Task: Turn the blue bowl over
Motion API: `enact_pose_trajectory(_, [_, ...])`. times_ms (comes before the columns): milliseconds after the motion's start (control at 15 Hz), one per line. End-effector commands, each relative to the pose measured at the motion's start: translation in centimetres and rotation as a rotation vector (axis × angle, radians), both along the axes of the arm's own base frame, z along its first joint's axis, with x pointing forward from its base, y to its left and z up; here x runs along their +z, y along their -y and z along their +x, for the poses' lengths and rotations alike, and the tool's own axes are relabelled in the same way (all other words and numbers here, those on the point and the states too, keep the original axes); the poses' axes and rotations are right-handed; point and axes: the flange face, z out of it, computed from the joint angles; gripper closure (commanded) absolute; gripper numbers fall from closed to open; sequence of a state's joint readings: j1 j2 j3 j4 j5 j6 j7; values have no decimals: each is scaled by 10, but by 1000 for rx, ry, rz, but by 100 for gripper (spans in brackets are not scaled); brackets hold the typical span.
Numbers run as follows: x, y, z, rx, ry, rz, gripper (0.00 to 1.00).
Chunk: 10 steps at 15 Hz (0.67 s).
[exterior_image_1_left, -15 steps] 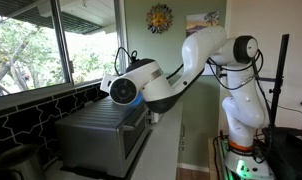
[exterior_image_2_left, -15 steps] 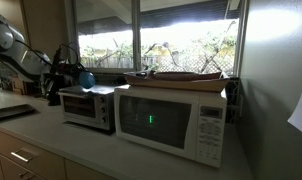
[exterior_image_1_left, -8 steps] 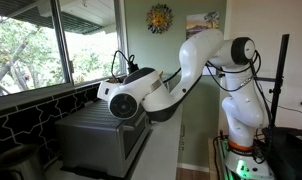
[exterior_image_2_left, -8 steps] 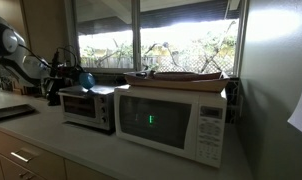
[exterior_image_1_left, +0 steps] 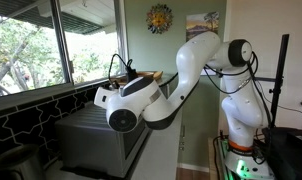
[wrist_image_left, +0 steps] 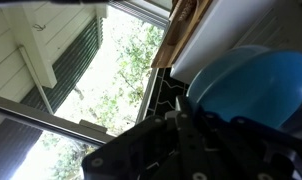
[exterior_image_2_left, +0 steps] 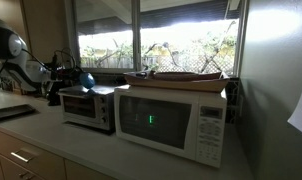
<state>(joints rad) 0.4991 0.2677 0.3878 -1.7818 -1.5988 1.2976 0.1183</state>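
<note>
The flat top of the grey toaster oven [exterior_image_2_left: 88,110] lies close below the blue bowl, so the bowl would end on the oven. It is now time to open.
The blue bowl [exterior_image_2_left: 88,80] is held in the air just above the top of the grey toaster oven [exterior_image_2_left: 88,110]. My gripper [exterior_image_2_left: 74,76] is beside it and looks shut on its rim. In the wrist view the bowl's smooth blue dome [wrist_image_left: 256,85] fills the right side, with the dark fingers [wrist_image_left: 191,120] pressed against its edge. In an exterior view the white arm [exterior_image_1_left: 206,60] bends over the oven [exterior_image_1_left: 96,140], and its wrist hides both gripper and bowl.
A white microwave [exterior_image_2_left: 171,120] stands right next to the oven, with a flat tray [exterior_image_2_left: 186,75] on top. Windows [exterior_image_1_left: 51,45] run behind the oven. A dark tiled backsplash [exterior_image_1_left: 21,120] lies under the window. The counter [exterior_image_2_left: 31,125] holds a black tray at the left.
The arm's wrist has swung lower and turned over the oven. The blue bowl stays in the gripper at about the same spot above the oven.
</note>
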Motion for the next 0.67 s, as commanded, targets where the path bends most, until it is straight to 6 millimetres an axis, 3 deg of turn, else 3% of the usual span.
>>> enact_pose_trajectory(0, [-8,-6,0,-15,12,-11,98])
enact_pose_trajectory(400, [-7,-7,0,-10,-5,0,96])
enact_pose_trajectory(600, [-8,-8,0,-8,-14,4,68])
